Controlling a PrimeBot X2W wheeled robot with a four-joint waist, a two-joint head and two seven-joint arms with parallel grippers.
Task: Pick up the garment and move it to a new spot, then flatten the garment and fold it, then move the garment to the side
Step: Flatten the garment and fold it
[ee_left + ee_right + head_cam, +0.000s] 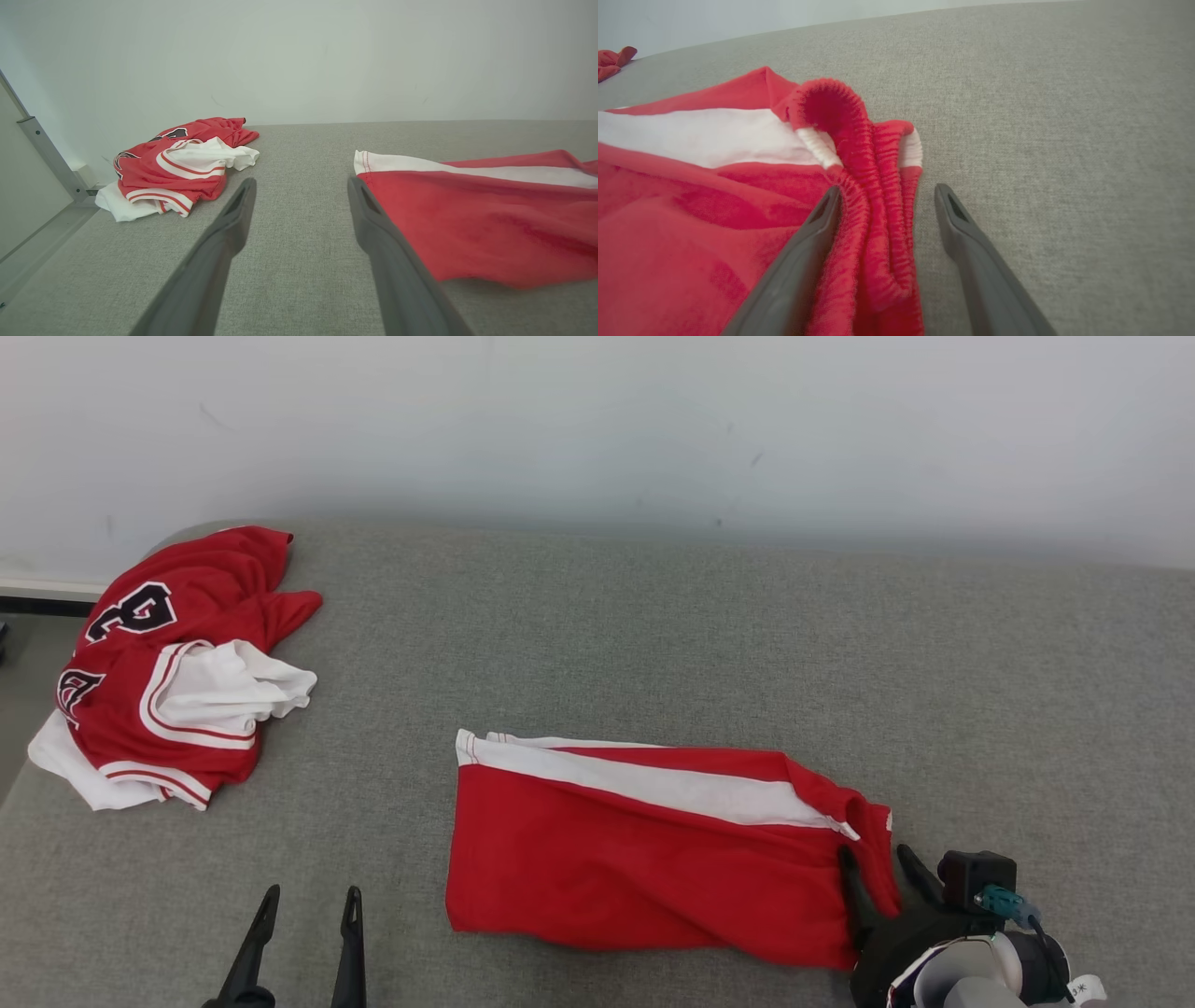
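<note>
The shorts' gathered waistband stands up in bunched folds, while the shorts' leg cloth [605, 862] lies flat. My right gripper will grab the shorts by that waistband next.
The garment [635, 859] is a pair of red shorts with a white side stripe, lying mostly flat on the grey fabric surface [653, 635]. Its gathered elastic waistband [864, 154] is bunched at the right end. My right gripper [875, 854] is open at that end. In the right wrist view the waistband folds lie between its fingers [887, 189], with the left finger against the red cloth [691, 224]. My left gripper [310, 896] is open and empty, well above the surface just left of the shorts' hem [467, 224]; its fingers [301, 182] point toward the wall.
A crumpled red and white jersey [177, 663] with black lettering lies at the far left corner [177, 168]. The pale wall [597, 420] runs along the back. The surface's left edge drops off by a metal rail [46, 154].
</note>
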